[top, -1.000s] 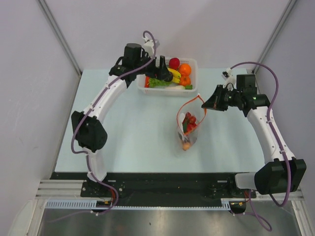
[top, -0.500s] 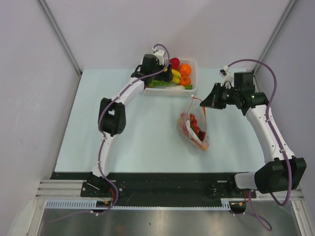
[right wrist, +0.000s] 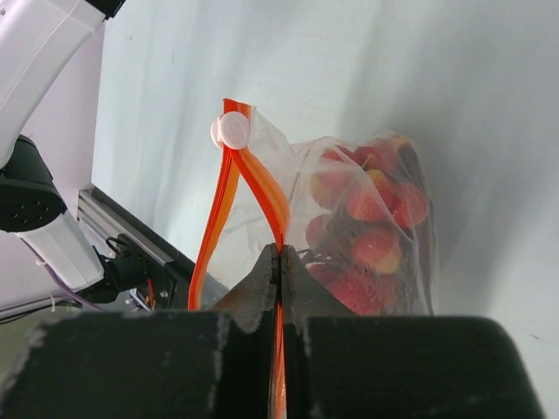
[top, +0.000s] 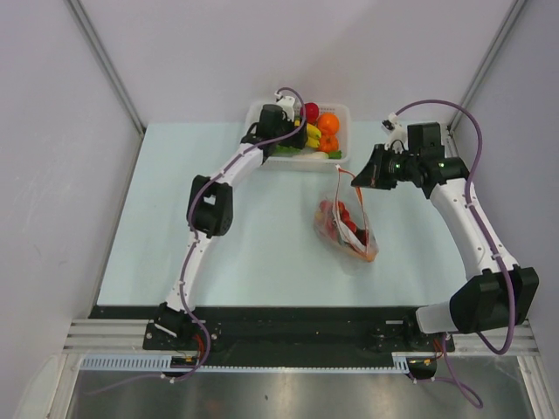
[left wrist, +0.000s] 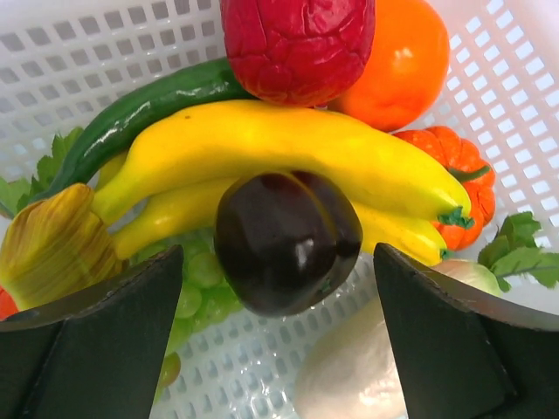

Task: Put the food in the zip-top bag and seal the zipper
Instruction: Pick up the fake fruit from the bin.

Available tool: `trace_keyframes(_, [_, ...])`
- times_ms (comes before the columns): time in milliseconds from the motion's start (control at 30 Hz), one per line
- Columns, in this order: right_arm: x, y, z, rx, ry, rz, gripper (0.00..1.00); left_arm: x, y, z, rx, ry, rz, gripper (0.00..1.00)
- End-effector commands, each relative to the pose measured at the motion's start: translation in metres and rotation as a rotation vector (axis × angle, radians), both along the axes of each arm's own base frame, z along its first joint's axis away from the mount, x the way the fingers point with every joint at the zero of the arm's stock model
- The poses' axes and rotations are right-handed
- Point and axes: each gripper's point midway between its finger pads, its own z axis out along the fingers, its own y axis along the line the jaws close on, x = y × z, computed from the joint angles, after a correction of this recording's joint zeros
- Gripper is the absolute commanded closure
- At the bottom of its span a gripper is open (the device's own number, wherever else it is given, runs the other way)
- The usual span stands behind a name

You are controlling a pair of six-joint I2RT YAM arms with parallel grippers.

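Note:
Both fingers reach down to the plum's widest part, one finger by the grapes, so it is time for my left gripper to close on the plum now.
My left gripper (top: pixel 288 131) is open inside the white mesh basket (top: pixel 339 154), its jaws either side of a dark purple plum (left wrist: pixel 288 240) without touching it. Behind the plum lie yellow bananas (left wrist: pixel 262 153), a green cucumber (left wrist: pixel 140 109), a red fruit (left wrist: pixel 297 44), an orange (left wrist: pixel 406 61) and green grapes (left wrist: pixel 196 284). My right gripper (top: pixel 362 177) is shut on the orange-red zipper (right wrist: pixel 262 188) of the clear zip-top bag (top: pixel 345 229), holding its mouth up and open. The bag (right wrist: pixel 367 227) holds red strawberries and other food. A white slider (right wrist: pixel 233 130) sits at the strip's end.
The basket stands at the table's far edge, just left of the right gripper. A small orange pumpkin (left wrist: pixel 450 188), green leaves (left wrist: pixel 520 249) and a pale white food (left wrist: pixel 358 367) also lie in it. The right arm arcs along the table's right side.
My left arm has reached further over the basket and lowered its gripper into it. My right gripper lifted the bag's mouth slightly back, and the bag's body swung toward the right.

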Motion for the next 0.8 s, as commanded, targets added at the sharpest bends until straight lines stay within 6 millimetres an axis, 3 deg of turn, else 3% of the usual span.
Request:
trace_keyframes(0, [0.012, 0.000, 0.019, -0.015, -0.088, 0.005, 1.00, 0.015, -0.010, 0.041, -0.042, -0.130, -0.007, 0.13])
trace_keyframes(67, [0.013, -0.001, 0.017, -0.019, -0.086, 0.002, 1.00, 0.015, -0.012, 0.043, -0.048, -0.134, -0.019, 0.21])
trace_keyframes(133, [0.014, -0.001, 0.016, -0.022, -0.082, 0.000, 1.00, 0.014, -0.013, 0.049, -0.059, -0.141, -0.032, 0.40])
trace_keyframes(233, [0.014, -0.001, 0.016, -0.021, -0.085, 0.001, 1.00, 0.006, -0.016, 0.072, -0.094, -0.154, -0.060, 0.56])
trace_keyframes(267, [0.014, -0.001, 0.015, -0.021, -0.082, 0.001, 1.00, 0.002, -0.016, 0.085, -0.110, -0.167, -0.073, 0.59])
trace_keyframes(300, [0.013, 0.000, 0.015, -0.019, -0.082, 0.003, 1.00, -0.004, -0.018, 0.117, -0.136, -0.211, -0.098, 0.63])
trace_keyframes(367, [0.012, 0.000, 0.015, -0.016, -0.083, 0.003, 1.00, -0.018, -0.018, 0.141, -0.154, -0.234, -0.134, 0.67])
trace_keyframes(400, [0.012, 0.000, 0.016, -0.014, -0.081, 0.001, 1.00, -0.031, -0.019, 0.178, -0.182, -0.281, -0.173, 0.71])
trace_keyframes(467, [0.011, 0.000, 0.016, -0.009, -0.075, 0.004, 1.00, -0.050, -0.022, 0.195, -0.208, -0.273, -0.218, 0.74])
trace_keyframes(500, [0.010, 0.001, 0.017, -0.003, -0.072, 0.004, 1.00, -0.069, -0.022, 0.230, -0.235, -0.304, -0.252, 0.76])
trace_keyframes(567, [0.009, 0.005, 0.021, 0.014, -0.072, 0.021, 1.00, -0.098, -0.030, 0.239, -0.263, -0.271, -0.347, 0.80])
trace_keyframes(600, [0.008, 0.006, 0.024, 0.023, -0.074, 0.027, 1.00, -0.113, -0.034, 0.232, -0.261, -0.231, -0.379, 0.81])
trace_keyframes(633, [0.005, 0.009, 0.025, 0.032, -0.068, 0.041, 1.00, -0.139, -0.036, 0.256, -0.279, -0.247, -0.448, 0.82])
trace_keyframes(667, [0.003, 0.010, 0.026, 0.036, -0.067, 0.049, 1.00, -0.153, -0.038, 0.259, -0.286, -0.237, -0.487, 0.84])
trace_keyframes(700, [0.000, 0.012, 0.026, 0.040, -0.061, 0.057, 1.00, -0.169, -0.043, 0.246, -0.286, -0.194, -0.524, 0.84])
trace_keyframes(733, [-0.003, 0.013, 0.026, 0.052, -0.050, 0.067, 1.00, -0.196, -0.041, 0.271, -0.306, -0.221, -0.584, 0.84])
trace_keyframes(767, [-0.006, 0.015, 0.027, 0.056, -0.047, 0.076, 1.00, -0.209, -0.041, 0.271, -0.309, -0.208, -0.615, 0.84])
